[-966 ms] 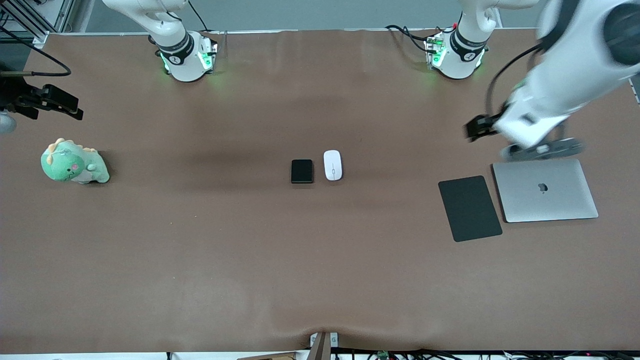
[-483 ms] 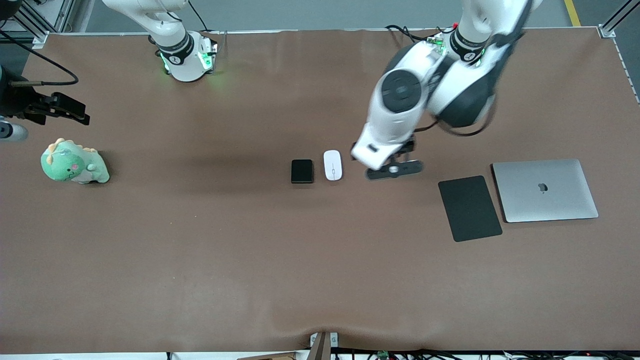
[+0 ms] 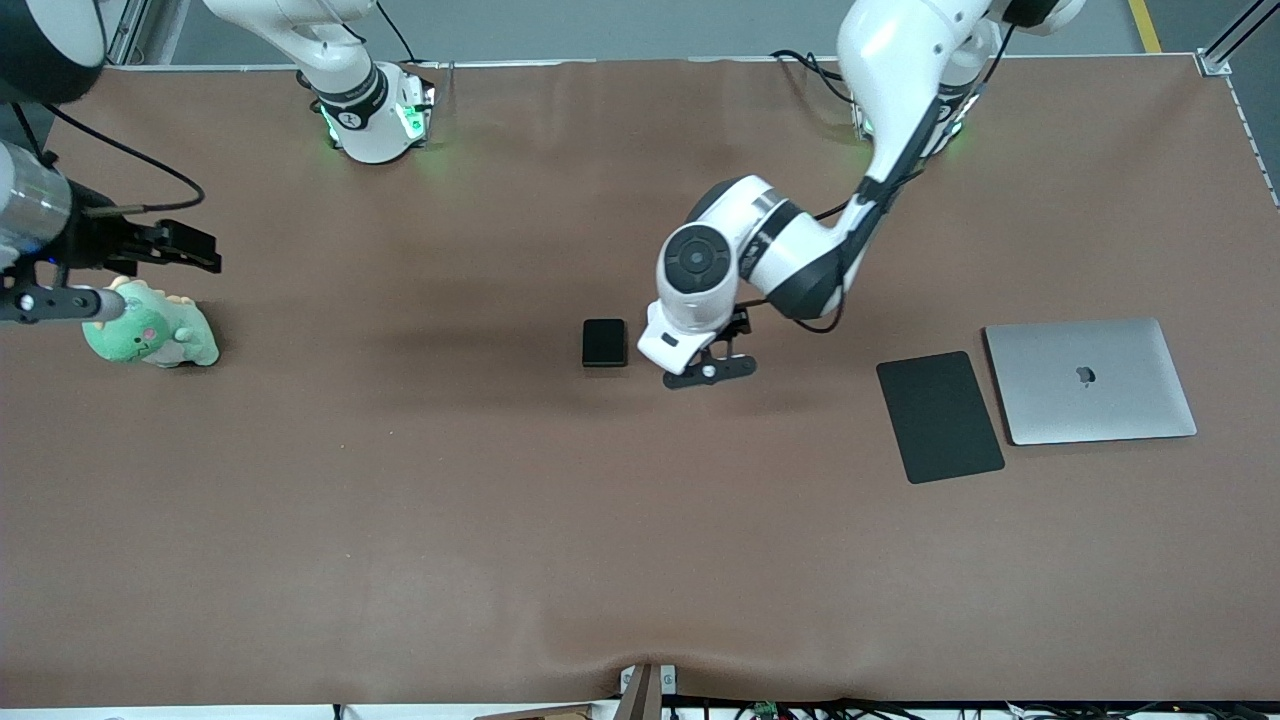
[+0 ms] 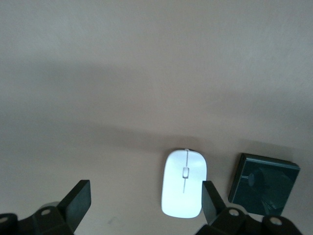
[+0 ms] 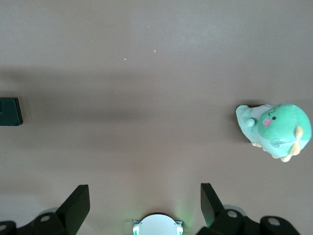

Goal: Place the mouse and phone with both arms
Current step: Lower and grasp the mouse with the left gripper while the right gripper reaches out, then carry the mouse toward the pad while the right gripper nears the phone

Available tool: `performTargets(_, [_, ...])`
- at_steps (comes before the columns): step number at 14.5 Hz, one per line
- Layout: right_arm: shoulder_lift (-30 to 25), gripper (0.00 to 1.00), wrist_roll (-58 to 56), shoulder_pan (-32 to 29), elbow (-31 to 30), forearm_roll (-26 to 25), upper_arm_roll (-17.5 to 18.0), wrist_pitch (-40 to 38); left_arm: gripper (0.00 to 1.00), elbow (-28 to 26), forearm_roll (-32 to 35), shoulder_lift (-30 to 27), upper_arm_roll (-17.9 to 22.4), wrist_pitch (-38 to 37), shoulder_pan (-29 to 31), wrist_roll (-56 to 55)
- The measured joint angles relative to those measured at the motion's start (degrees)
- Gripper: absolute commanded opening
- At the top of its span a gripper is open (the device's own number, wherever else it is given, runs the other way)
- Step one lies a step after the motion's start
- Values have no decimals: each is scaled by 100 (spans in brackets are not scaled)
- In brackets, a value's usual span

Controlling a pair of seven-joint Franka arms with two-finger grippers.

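The left gripper grabs the white mouse by its long sides next, to place the mouse on the black mouse pad (image 3: 941,416).
The white mouse (image 4: 184,183) lies on the brown table, with the black phone (image 4: 264,184) close beside it. My left gripper (image 4: 145,203) is open and hangs over the mouse, which sits just inside one finger (image 4: 212,199). In the front view the left arm's hand (image 3: 695,300) hides the mouse, and the phone (image 3: 604,343) shows beside it, toward the right arm's end. My right gripper (image 3: 212,253) is open and empty at the right arm's end of the table, by a toy. It also shows in the right wrist view (image 5: 144,205), where the phone (image 5: 10,111) is at the frame's edge.
A green dinosaur toy (image 3: 150,330) sits under the right hand and shows in the right wrist view (image 5: 276,129). A flat black mouse pad (image 3: 940,415) and a closed silver laptop (image 3: 1090,380) lie toward the left arm's end.
The left arm has swung from above the laptop to over the mouse, now covering it in the front view. The right gripper has shifted a little toward the table's middle, above the toy.
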Motion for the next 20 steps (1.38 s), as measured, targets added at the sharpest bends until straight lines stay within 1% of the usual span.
performTargets(4, [281, 100, 0, 122, 2, 10, 3, 50, 100, -15, 0, 257, -3, 238, -239, -240])
performTargets(10, [489, 100, 3, 372, 3, 305, 6, 312, 100, -441, 0, 332, -4, 804, -343, -248])
performTargets(14, [674, 100, 46, 581, 2, 390, 8, 543, 100, -560, 0, 391, -4, 1071, -357, -248])
performTargets(19, [941, 100, 795, 1019, -39, 577, 15, 896, 96, -581, 0, 518, -4, 1133, -368, -248])
performTargets(20, [993, 100, 991, 1136, -86, 600, 17, 1012, 94, -582, 0, 535, -5, 1134, -381, -251])
